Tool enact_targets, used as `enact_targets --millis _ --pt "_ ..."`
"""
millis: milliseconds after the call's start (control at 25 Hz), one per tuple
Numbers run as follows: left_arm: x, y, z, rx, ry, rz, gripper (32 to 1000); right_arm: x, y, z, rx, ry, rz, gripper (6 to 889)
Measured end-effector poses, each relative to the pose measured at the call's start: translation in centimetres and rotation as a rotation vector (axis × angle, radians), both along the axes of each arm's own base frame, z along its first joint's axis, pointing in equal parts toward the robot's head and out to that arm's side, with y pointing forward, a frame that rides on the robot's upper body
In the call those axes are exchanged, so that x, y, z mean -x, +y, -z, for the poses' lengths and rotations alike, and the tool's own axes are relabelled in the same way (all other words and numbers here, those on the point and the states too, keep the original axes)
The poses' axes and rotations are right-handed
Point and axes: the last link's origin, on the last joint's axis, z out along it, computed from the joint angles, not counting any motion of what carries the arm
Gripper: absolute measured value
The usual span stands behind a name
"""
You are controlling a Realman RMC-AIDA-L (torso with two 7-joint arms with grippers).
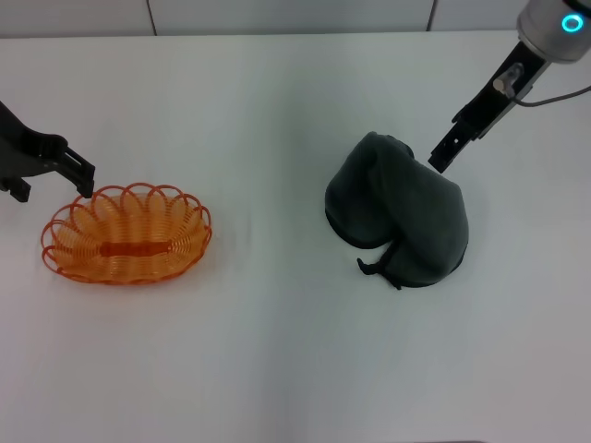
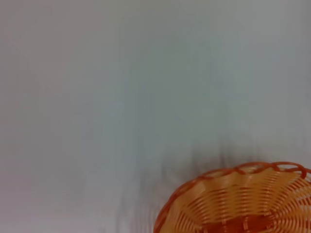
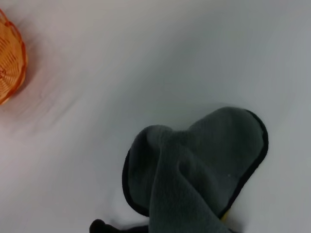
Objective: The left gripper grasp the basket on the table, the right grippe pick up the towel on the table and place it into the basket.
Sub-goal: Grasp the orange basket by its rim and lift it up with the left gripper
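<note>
The left gripper takes hold of the basket by the looped rim at its narrow end next, leaving the basket's hollow free for the towel.
The orange wire basket stands on the white table at the left; it also shows in the left wrist view and at the edge of the right wrist view. My left gripper is open at the basket's far left rim, one fingertip right at the rim and nothing between the fingers. The dark grey-green towel lies bunched at the right, its small loop toward the front. My right gripper hovers just over the towel's far right edge.
A wall with tile seams runs behind the table's far edge. Bare white tabletop lies between basket and towel and across the whole front.
</note>
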Motion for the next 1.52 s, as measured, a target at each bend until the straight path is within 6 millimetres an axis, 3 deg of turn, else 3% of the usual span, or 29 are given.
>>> enact_targets --millis 560,1080,1520 --pt "0.6 -0.1 0.1 -0.01 0.004 -0.003 839 0.0 0.0 0.1 0.003 -0.001 -0.002 855" --pt "4.4 -0.9 0.1 -0.052 0.023 -0.053 818 0.1 -0.2 0.5 0.016 -0.004 -0.013 854" --pt "6.7 -1.3 1.8 -0.066 0.013 -0.066 800 0.3 -0.2 0.7 0.017 -0.006 -0.023 853"
